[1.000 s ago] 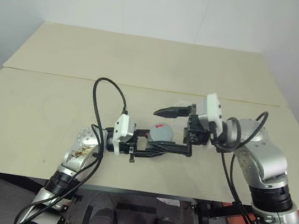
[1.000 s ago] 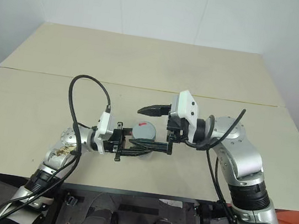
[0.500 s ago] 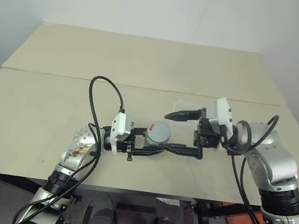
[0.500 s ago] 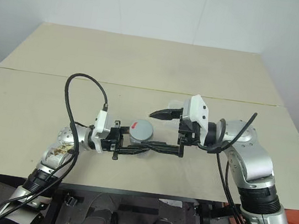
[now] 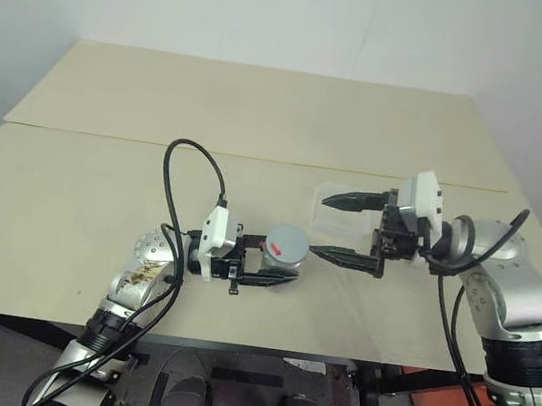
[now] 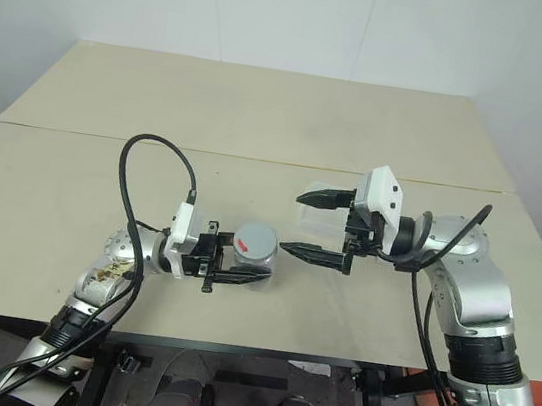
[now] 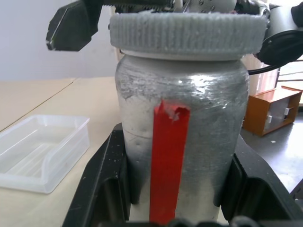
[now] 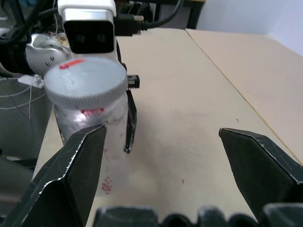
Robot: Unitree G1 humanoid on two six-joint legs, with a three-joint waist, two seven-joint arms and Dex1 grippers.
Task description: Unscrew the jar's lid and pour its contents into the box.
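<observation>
The grey ribbed lid (image 5: 287, 245) is still beyond my right gripper's fingers, so it is too early to close on the lid. The gripper should move about 5 cm across toward my left gripper first, to bring its fingers around the lid.
My left gripper (image 5: 278, 262) is shut on the jar (image 5: 285, 254), a silvery-grey cylinder with a red strip (image 7: 168, 161) down its side, held upright just above the table. The grey ribbed lid (image 7: 187, 30) sits on top of the jar. The contents are hidden inside. To the jar's right, my right gripper (image 5: 336, 228) stands open, its fingertips (image 5: 329, 256) a short way from the lid and touching nothing. The box (image 7: 42, 151), a shallow clear tray, lies on the table under the right gripper.
The pale tabletop (image 5: 264, 111) stretches far behind both arms, with a seam across it. A black cable (image 5: 190, 166) loops up from the left wrist. The table's front edge runs just below the left forearm.
My right gripper, which straddled the lid, has pulled away to the right, still open. The left gripper kept the jar in place.
</observation>
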